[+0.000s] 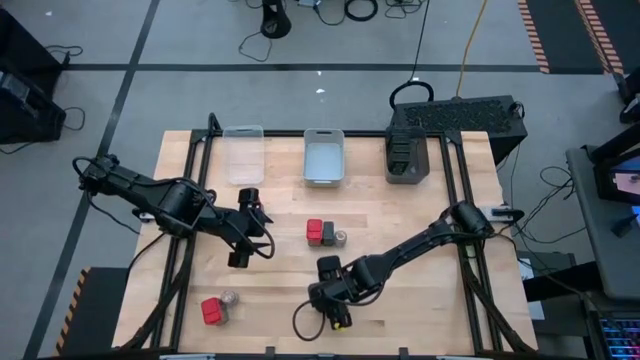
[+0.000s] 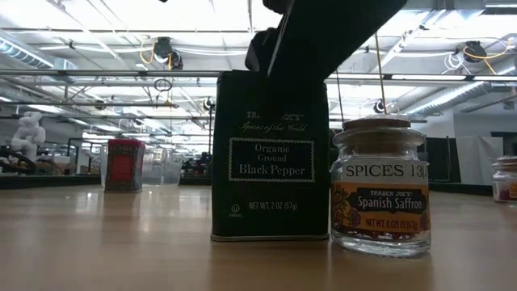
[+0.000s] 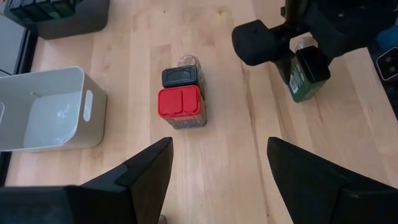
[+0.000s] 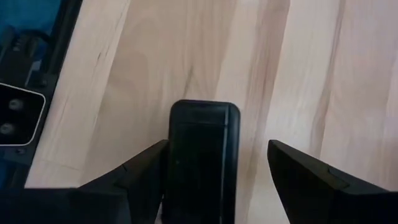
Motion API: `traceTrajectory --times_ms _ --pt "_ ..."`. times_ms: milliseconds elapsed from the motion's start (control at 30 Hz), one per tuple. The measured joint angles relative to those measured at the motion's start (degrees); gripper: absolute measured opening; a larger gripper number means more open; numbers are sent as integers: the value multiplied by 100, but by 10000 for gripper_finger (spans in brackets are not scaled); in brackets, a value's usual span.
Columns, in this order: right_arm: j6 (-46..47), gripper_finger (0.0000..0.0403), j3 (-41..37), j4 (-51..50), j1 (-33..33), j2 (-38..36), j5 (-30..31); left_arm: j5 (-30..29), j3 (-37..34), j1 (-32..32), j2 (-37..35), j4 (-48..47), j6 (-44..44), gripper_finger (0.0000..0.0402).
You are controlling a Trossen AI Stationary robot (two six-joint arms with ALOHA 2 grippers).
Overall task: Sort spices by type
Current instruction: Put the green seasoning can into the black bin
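In the right wrist view my right gripper's fingers are on either side of the pepper tin and would catch it, so it is time to close now.
A dark black-pepper tin [image 2: 271,153] stands upright on the wooden table near its front edge, with a small saffron jar [image 2: 380,187] beside it. My right gripper [image 4: 217,146] hangs open over the tin [image 4: 204,162], one finger on either side of its top; a gap shows on one side. My left gripper [image 3: 217,155] hovers open above the table's left middle [image 1: 250,248], holding nothing. Mid-table, a red-lidded block [image 3: 180,104], a dark-lidded block [image 3: 182,76] and a round jar [image 3: 189,61] stand packed together. My right gripper comes from above, slanting down, with its fingers astride the pepper tin's top [image 4: 186,134]. One finger [image 4: 146,171] lies right against the tin's side, and I cannot tell whether it touches. The tin stands on the table on its base.
At the far edge stand a clear bin [image 1: 243,155], a light grey bin [image 1: 323,158] and a dark bin [image 1: 407,155]. A red block [image 1: 213,311] and a round jar [image 1: 229,298] stand at the front left. Bare wood lies at the front right.
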Motion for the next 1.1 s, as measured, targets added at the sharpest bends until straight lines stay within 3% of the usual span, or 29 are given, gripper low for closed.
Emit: traceTrajectory --times_ms 233,600,867,1100 --pt "2 240 0 -14 -1 -37 1 3 0 0 0 -8 5 267" --pt "-22 101 0 -53 -3 -69 -21 5 -1 0 2 -9 9 267" --pt "-30 100 292 -648 -76 -340 -9 5 -2 0 2 -11 15 267" --pt "-446 100 337 -2013 -475 -1334 435 1 -2 0 4 4 153 267"
